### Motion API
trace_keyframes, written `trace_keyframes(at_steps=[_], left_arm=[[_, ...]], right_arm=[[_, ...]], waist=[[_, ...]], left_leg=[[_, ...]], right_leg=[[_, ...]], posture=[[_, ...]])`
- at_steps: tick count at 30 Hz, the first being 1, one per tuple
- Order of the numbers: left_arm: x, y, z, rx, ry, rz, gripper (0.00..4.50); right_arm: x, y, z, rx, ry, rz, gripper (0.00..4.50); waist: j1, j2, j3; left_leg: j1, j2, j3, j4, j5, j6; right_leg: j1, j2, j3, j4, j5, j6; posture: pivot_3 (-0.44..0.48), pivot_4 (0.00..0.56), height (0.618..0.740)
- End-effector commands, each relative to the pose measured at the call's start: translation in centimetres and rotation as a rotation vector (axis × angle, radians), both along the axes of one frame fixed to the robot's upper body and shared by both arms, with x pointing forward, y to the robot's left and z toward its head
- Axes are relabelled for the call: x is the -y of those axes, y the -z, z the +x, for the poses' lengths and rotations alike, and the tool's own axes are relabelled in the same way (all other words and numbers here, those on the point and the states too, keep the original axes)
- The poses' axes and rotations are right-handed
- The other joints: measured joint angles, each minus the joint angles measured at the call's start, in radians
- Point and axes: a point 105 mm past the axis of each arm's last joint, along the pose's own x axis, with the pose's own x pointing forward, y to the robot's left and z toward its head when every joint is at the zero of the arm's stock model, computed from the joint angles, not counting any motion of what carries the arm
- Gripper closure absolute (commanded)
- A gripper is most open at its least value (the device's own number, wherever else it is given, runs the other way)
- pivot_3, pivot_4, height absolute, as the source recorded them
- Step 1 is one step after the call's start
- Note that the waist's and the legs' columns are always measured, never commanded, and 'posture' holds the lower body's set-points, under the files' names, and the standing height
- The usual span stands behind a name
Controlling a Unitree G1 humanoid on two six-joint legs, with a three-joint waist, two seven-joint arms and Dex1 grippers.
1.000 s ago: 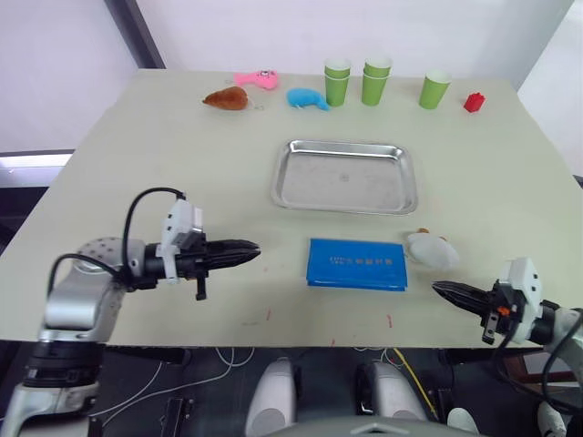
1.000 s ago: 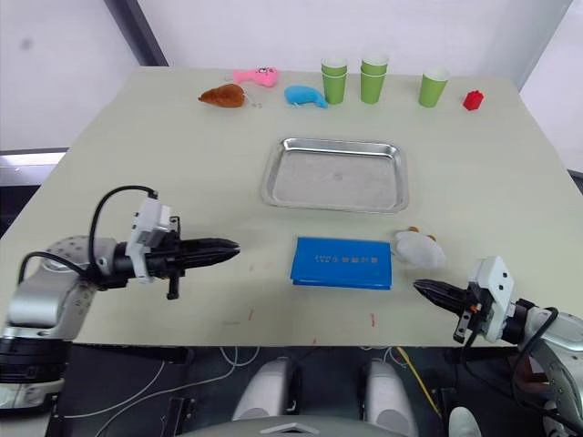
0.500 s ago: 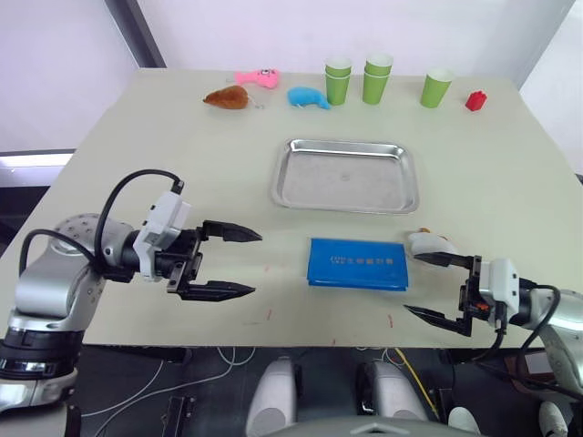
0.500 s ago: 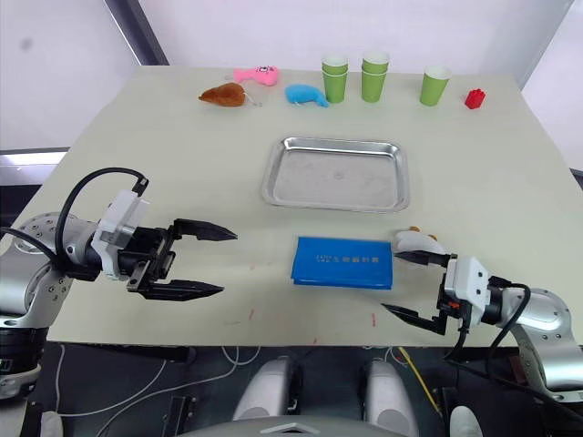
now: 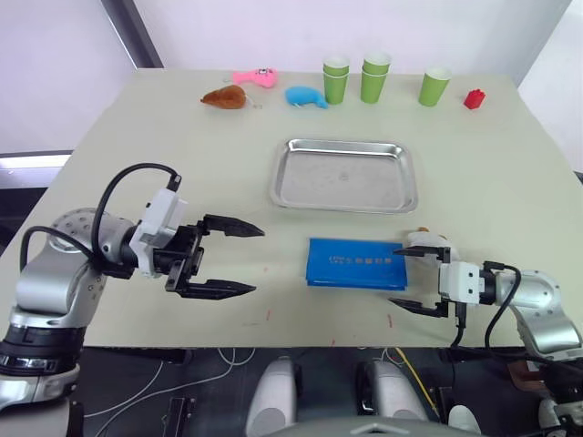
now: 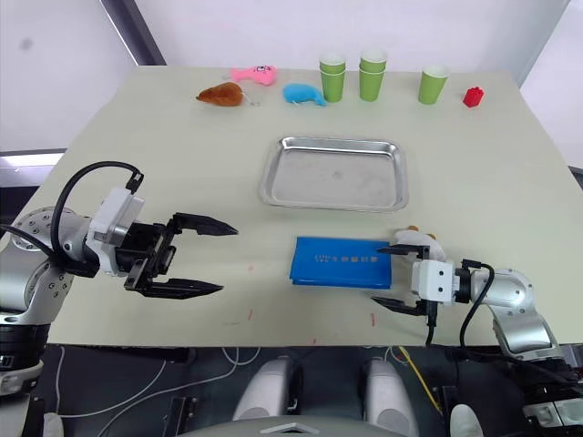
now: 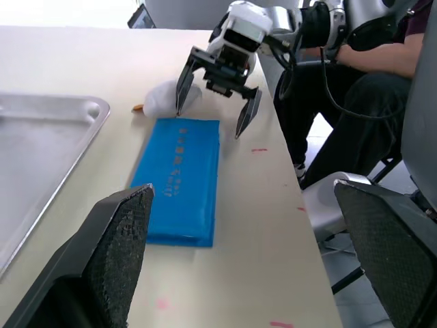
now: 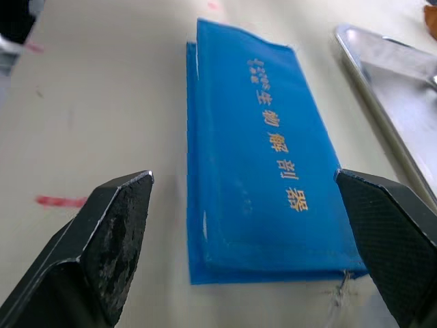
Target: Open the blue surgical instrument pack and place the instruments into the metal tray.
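Observation:
The blue instrument pack needs to be opened. My right gripper should next grab the pack by its short edge (image 5: 402, 265) beside the white plush toy (image 5: 437, 244).
The blue surgical instrument pack (image 5: 357, 263) lies closed and flat on the table, just in front of the metal tray (image 5: 344, 177), which is empty. The instruments are hidden. My left gripper (image 5: 259, 259) is open, hovering to the left of the pack with a gap of bare table between them. At the pack's right end, my right gripper (image 5: 394, 277) is open, its fingertips close to the pack's short edge without touching it. The right wrist view looks along the pack's (image 8: 263, 198) cover between the spread fingers. The left wrist view shows the pack (image 7: 179, 179) with the right gripper (image 7: 209, 121) beyond it.
A white plush toy (image 5: 426, 239) sits against the pack's right end, beside the right gripper's far finger. Along the far edge stand green cups (image 5: 374, 77), a red block (image 5: 473, 100), a blue whale toy (image 5: 306, 97), a brown toy (image 5: 225, 98) and a pink toy (image 5: 256, 78).
Both grippers have gone from shut to open. The right gripper has moved left along the front edge up to the pack's right end. The left gripper has risen and shifted a little.

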Motion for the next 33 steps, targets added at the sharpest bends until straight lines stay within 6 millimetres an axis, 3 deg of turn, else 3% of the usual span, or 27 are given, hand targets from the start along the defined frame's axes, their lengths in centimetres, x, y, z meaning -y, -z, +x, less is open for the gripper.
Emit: trace_keyframes(at_steps=[1, 3, 6, 8, 11, 14, 21, 33], left_arm=[[0.2, -0.4, -0.6, 0.033, 0.051, -0.001, 0.00], [0.3, -0.4, -0.7, 0.038, 0.049, -0.002, 0.00], [0.4, -0.3, -0.7, 0.040, 0.047, -0.006, 0.00], [0.4, -0.1, -0.7, 0.044, 0.046, 0.000, 0.00], [0.4, 0.1, -0.8, 0.046, 0.049, 0.014, 0.00], [0.4, 0.1, -0.8, 0.043, 0.047, 0.006, 0.00], [0.6, 0.4, -0.7, 0.042, 0.041, -0.002, 0.00], [1.4, 0.7, -1.0, 0.002, 0.057, -0.006, 0.00]], right_arm=[[-0.2, -0.6, 0.7, 0.047, -0.001, 0.006, 0.05], [-0.3, -0.7, 1.1, 0.046, 0.001, 0.014, 0.05], [-0.3, -0.7, 1.2, 0.035, -0.001, 0.026, 1.30], [-0.3, -0.8, 1.3, 0.031, -0.001, 0.033, 1.88], [-0.4, -0.9, 1.3, 0.032, -0.001, 0.034, 3.31], [-0.5, -0.9, 1.3, 0.030, -0.004, 0.038, 4.42], [-0.8, -1.5, 0.7, -0.022, -0.037, 0.074, 4.47], [-2.9, -5.6, -1.8, -0.431, -0.204, 0.131, 4.47]], waist=[[0.000, 0.000, 0.000], [-0.001, 0.000, 0.000], [-0.001, 0.000, 0.000], [0.000, 0.000, 0.000], [-0.001, 0.000, 0.000], [-0.001, 0.000, 0.000], [-0.001, 0.000, 0.000], [0.000, 0.001, 0.001]], left_leg=[[0.000, 0.000, 0.001, 0.000, 0.000, 0.000], [0.000, 0.000, 0.001, 0.000, 0.000, 0.000], [0.000, 0.000, 0.001, 0.000, 0.000, 0.000], [0.000, 0.000, 0.001, 0.000, 0.000, 0.000], [0.000, 0.000, 0.002, 0.000, 0.000, 0.000], [0.001, 0.000, 0.002, 0.000, 0.000, 0.000], [0.001, 0.000, 0.002, 0.000, 0.000, 0.000], [0.001, 0.000, 0.002, 0.000, 0.000, 0.000]], right_leg=[[0.000, 0.000, 0.000, 0.000, 0.000, 0.000], [-0.001, 0.000, 0.001, 0.000, 0.000, 0.000], [-0.001, 0.000, 0.002, 0.001, 0.000, 0.000], [-0.001, 0.001, 0.002, 0.001, 0.000, 0.000], [-0.001, 0.001, 0.002, 0.001, 0.000, 0.000], [-0.001, 0.001, 0.003, 0.001, 0.000, 0.000], [-0.001, 0.002, 0.004, 0.001, 0.000, 0.000], [-0.001, 0.002, 0.004, 0.001, 0.000, 0.000]], posture=[[0.000, 0.150, 0.739], [0.000, 0.150, 0.739], [0.000, 0.150, 0.739], [0.000, 0.150, 0.739], [0.000, 0.150, 0.739], [0.000, 0.150, 0.739], [0.000, 0.150, 0.739], [0.000, 0.150, 0.739]])
